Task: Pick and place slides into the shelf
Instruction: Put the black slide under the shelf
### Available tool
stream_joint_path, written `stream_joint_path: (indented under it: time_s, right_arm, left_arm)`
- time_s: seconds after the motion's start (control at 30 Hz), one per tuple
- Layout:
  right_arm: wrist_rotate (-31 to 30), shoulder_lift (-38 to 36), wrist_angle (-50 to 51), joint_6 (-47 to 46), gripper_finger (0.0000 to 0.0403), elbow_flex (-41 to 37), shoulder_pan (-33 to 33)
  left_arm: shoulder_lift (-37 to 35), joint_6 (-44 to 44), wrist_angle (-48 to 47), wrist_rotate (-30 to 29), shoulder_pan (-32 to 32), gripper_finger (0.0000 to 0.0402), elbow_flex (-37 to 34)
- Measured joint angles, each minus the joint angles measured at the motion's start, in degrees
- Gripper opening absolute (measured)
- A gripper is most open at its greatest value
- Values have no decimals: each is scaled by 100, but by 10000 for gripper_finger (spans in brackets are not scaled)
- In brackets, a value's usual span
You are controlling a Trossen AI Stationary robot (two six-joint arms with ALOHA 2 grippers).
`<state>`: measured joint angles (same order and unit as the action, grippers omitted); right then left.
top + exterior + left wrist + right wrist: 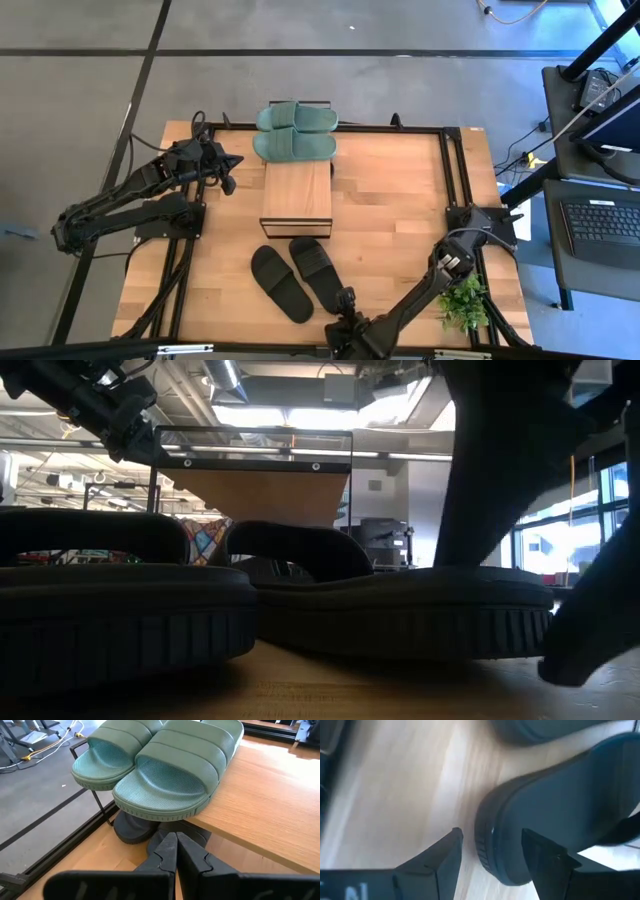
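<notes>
The right gripper grabs the black slide by its rounded heel rim (333, 305) next, to tuck it into the shelf (297, 196).
Two sage green slides (295, 131) lie side by side on the far end of the shelf (297, 196) top; in the left wrist view the green slides (165, 767) overhang the plank edge. Black slides (134, 827) rest under the shelf. Two more black slides (280, 283) (315, 268) lie soles down on the table near the shelf's near end. My left gripper (232, 164) hovers shut to the left of the green pair. My right gripper (492, 845) is open at the near end of the right-hand black slide (555, 805). My right gripper's open fingers (445, 855) stand on either side of the rounded sole rim (487, 840) at the near end of the right-hand black slide, coming in low from the table's near side. Whether a finger touches the rim I cannot tell. The slide lies flat on the table.
A black metal frame (455, 170) runs around the tabletop. A small green plant (463, 301) stands at the near right corner. Bare wood (390, 200) lies to the right of the shelf. A laptop (600, 225) sits on a stand beyond the table's right edge.
</notes>
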<state>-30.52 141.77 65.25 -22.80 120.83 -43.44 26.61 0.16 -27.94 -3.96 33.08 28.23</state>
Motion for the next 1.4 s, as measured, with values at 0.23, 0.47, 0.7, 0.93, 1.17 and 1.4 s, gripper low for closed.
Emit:
stream_joint_path:
  time_s: [0.23,0.47,0.7,0.93,1.17,1.4]
  right_arm:
    - [17,74,424,-418,204,-14,0]
    - [446,64,234,-547,204,-14,7]
    - [512,64,230,-543,204,-14,7]
    - [111,64,280,-533,204,-15,-2]
    - [-73,64,307,-220,204,-16,92]
    - [-171,64,309,-207,204,-21,166]
  left_arm:
    - [0,0,-4,-1,0,0,0]
    - [0,0,-4,-1,0,0,0]
    - [0,0,-4,-1,0,0,0]
    - [0,0,-2,-1,0,0,0]
    - [0,-2,-2,1,-1,0,0]
    - [0,-2,-2,1,0,0,1]
